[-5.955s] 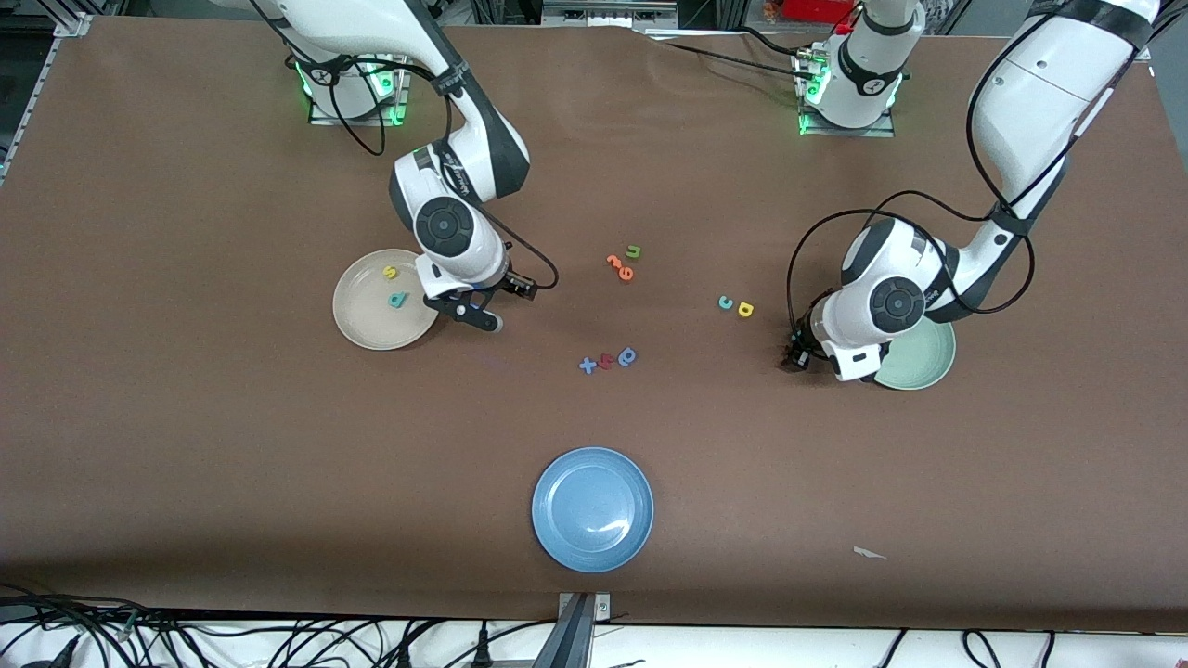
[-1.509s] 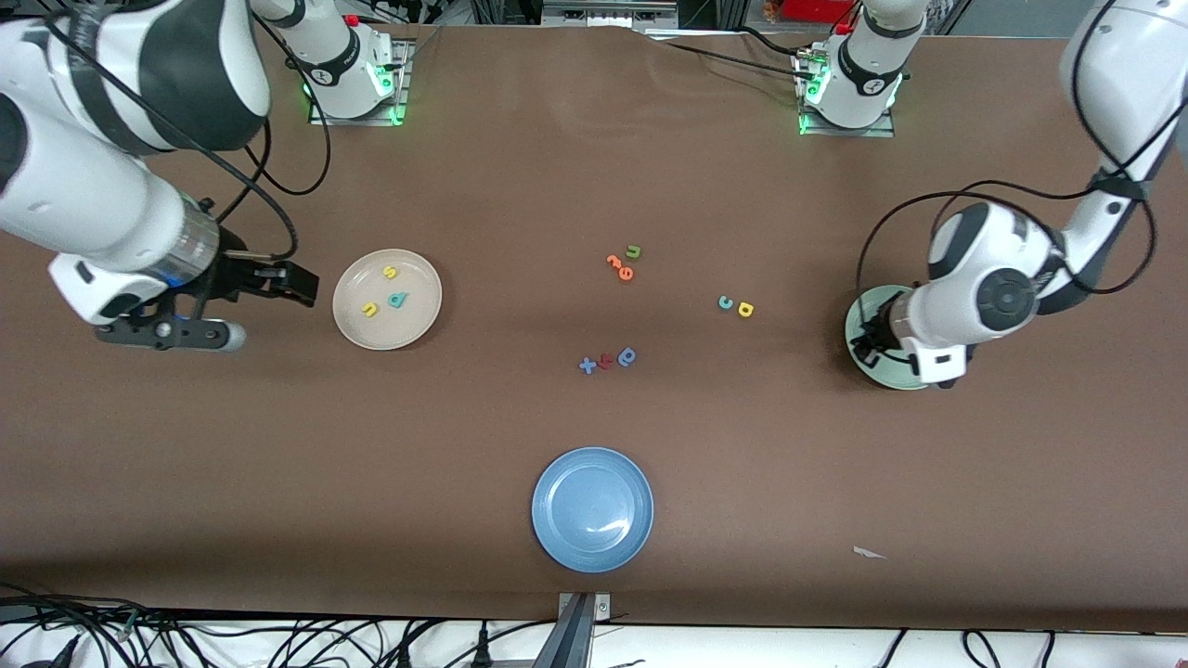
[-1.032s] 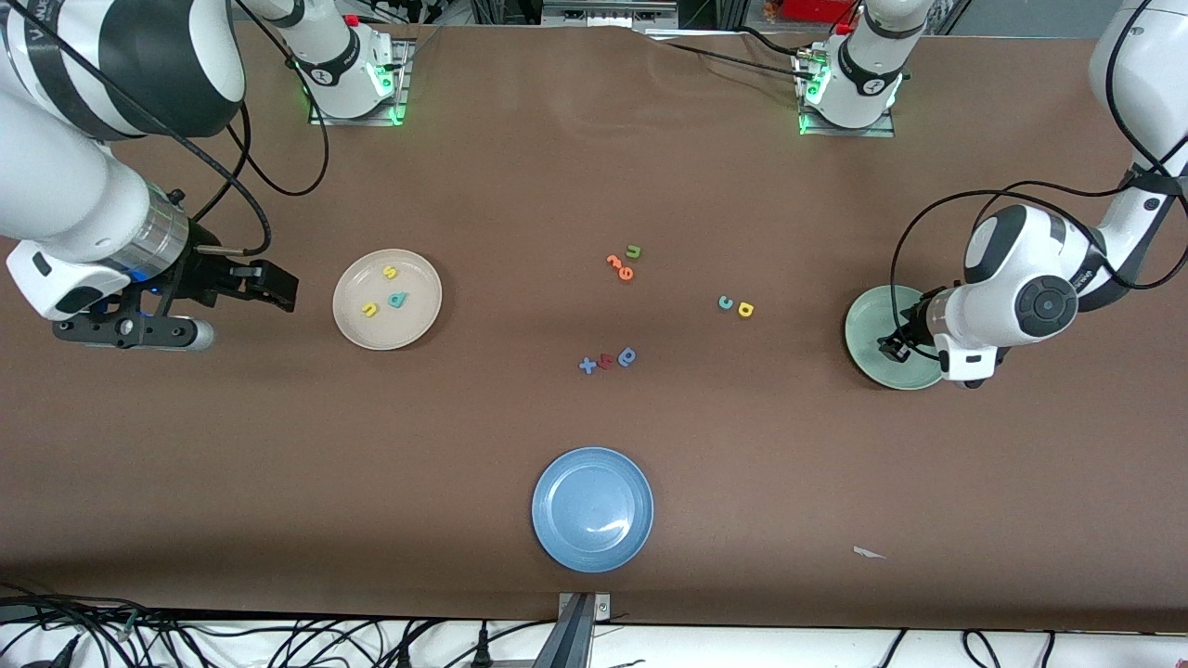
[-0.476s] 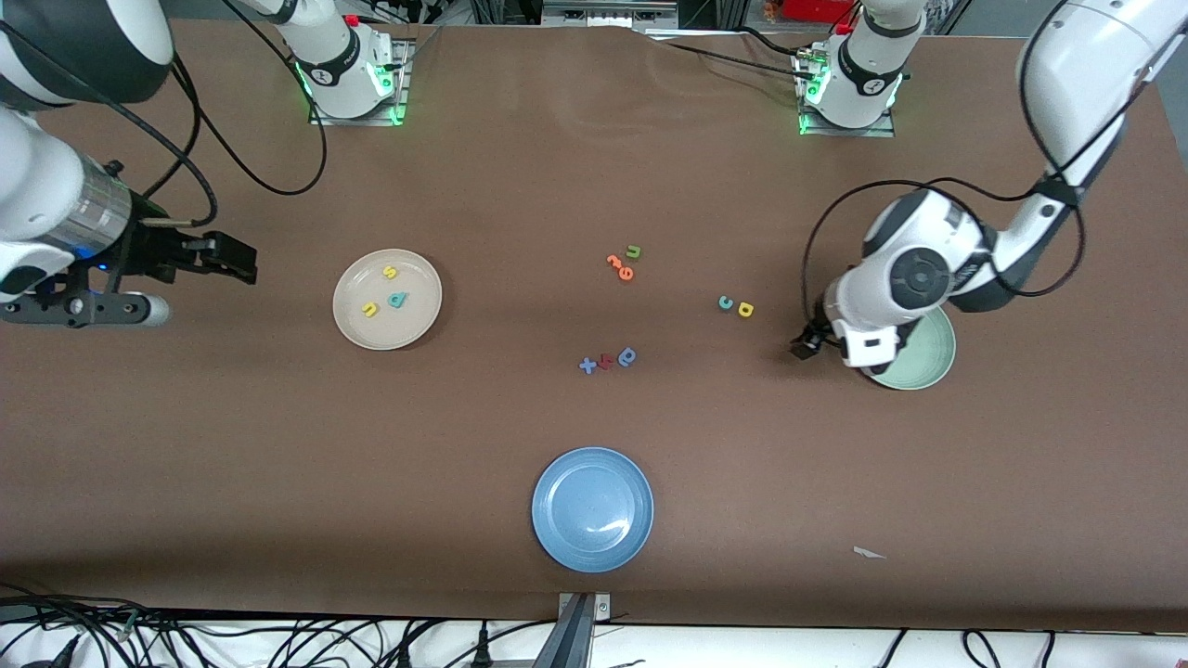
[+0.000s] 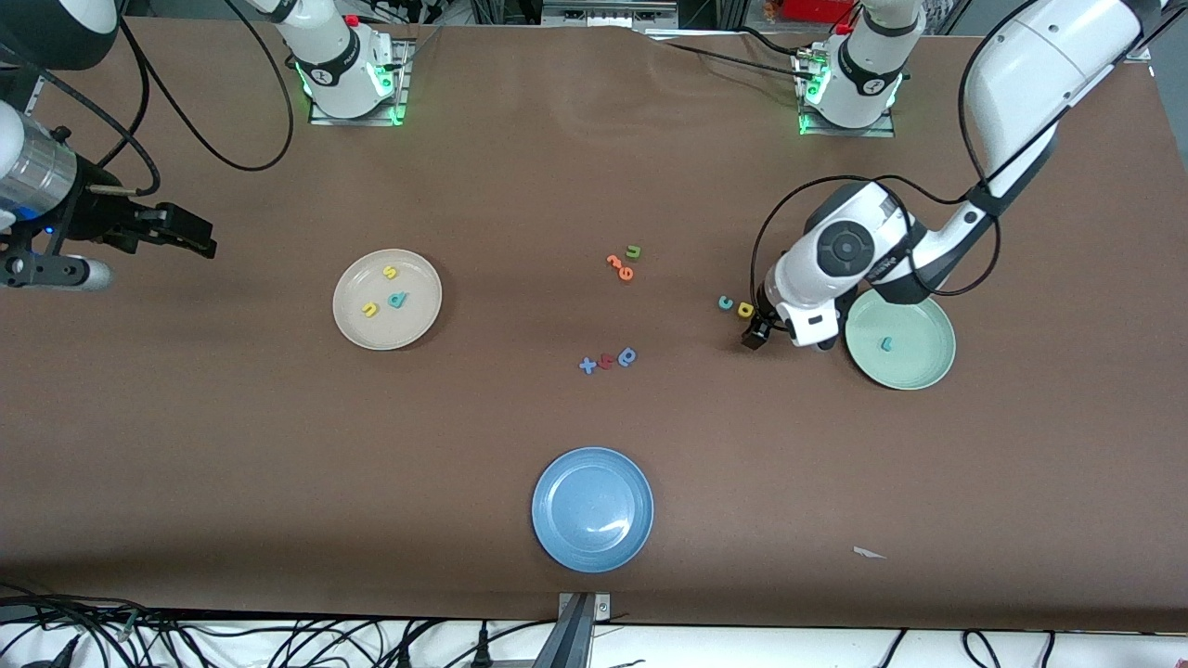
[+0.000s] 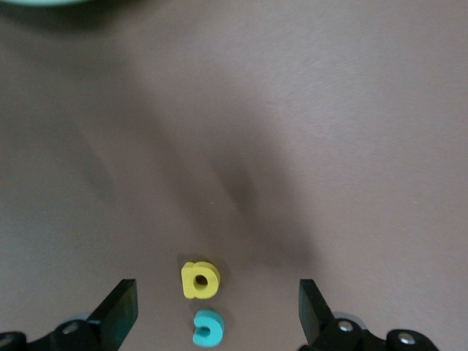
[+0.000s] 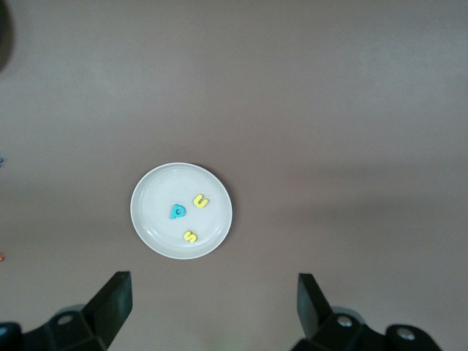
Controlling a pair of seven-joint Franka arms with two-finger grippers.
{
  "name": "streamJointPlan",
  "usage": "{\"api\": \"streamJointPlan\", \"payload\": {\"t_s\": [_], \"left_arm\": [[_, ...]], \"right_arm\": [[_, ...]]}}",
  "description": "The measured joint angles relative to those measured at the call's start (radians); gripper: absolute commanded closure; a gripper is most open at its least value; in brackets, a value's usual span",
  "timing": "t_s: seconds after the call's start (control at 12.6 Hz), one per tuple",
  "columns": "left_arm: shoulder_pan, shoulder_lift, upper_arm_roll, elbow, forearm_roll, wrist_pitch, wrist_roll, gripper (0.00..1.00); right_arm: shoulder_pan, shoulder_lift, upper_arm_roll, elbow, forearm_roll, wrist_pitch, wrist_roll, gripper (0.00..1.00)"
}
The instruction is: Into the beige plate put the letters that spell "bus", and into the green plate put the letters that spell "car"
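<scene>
My left gripper, still above the yellow "a", would miss if it closed now. It should lower about 3 cm first, then close on the letter.
The beige plate (image 5: 416, 315) (image 7: 153, 227) holds a yellow "s" (image 5: 391, 272), a yellow "u" (image 5: 369, 309) and a teal "p" (image 5: 398, 300). A teal "r" (image 5: 887, 343) lies in the green plate (image 5: 923, 366). Beside that plate, toward the table's middle, a teal "c" (image 5: 726, 302) (image 6: 208, 327) and a yellow "a" (image 5: 745, 310) (image 6: 199, 280) lie side by side on the table. My left gripper (image 5: 809, 332) (image 6: 216, 311) hangs open over these two, with nothing in it. My right gripper (image 5: 169, 245) (image 7: 212, 307) waits high over its end of the table, open and holding nothing.
A blue plate (image 5: 592, 508) sits near the front edge. Orange letters (image 5: 620, 266) and a green "u" (image 5: 633, 250) lie mid-table. A blue and red cluster (image 5: 608, 360) lies nearer the camera. A white scrap (image 5: 868, 553) is near the front.
My left gripper has swung from over the green plate to over the "c" and "a", leaving the teal "r" in that plate. My right arm has drawn back toward its table end.
</scene>
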State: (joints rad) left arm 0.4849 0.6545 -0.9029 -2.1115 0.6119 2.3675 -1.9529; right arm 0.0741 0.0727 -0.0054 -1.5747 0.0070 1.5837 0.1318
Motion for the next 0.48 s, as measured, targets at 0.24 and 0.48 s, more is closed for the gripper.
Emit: {"api": "streamJointPlan", "payload": {"t_s": [0.24, 0.48], "left_arm": [[0.0, 0.019, 0.005, -0.037, 0.08, 0.045, -0.126, 0.04], [0.0, 0.031, 0.009, -0.039, 0.084, 0.047, -0.162, 0.07]], "right_arm": [[-0.032, -0.075, 0.021, -0.096, -0.003, 0.041, 0.0, 0.0], [-0.068, -0.076, 0.023, -0.113, -0.004, 0.052, -0.028, 0.0]]}}
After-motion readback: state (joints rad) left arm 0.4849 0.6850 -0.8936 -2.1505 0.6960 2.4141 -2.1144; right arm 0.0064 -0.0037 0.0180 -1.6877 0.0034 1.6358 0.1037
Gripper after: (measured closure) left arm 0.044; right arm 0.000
